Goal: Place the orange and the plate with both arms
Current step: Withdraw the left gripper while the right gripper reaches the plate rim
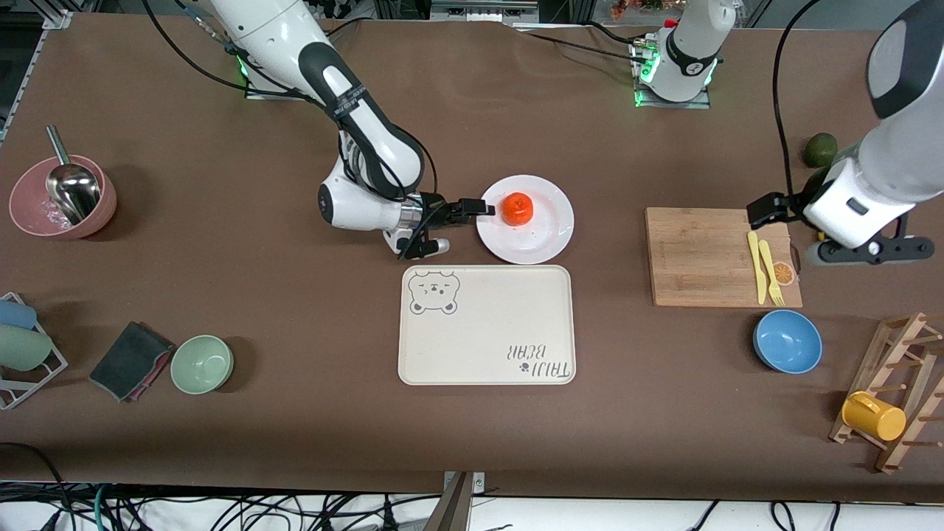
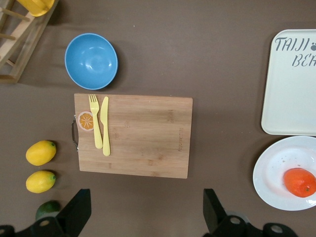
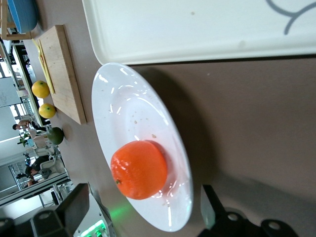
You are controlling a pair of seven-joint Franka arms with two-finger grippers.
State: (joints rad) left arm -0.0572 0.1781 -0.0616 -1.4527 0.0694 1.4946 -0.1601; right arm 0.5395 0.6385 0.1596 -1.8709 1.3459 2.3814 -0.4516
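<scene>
My right gripper should next grab the plate by its rim to place it, because the plate is too wide for the fingers and an orange sits loose on it.
The white plate lies mid-table, just farther from the front camera than the beige tray. The orange sits on it. Both also show in the right wrist view, the plate and the orange, and in the left wrist view, the plate and the orange. My right gripper lies low and level at the plate's rim on the right arm's side. It is open, with the rim between its jaws and not gripped. My left gripper is open and empty, up over the cutting board's edge.
The beige bear tray is beside the plate. A wooden cutting board carries a yellow fork and knife. A blue bowl, a rack with a yellow mug, two lemons, a green fruit, a green bowl and a pink bowl stand around.
</scene>
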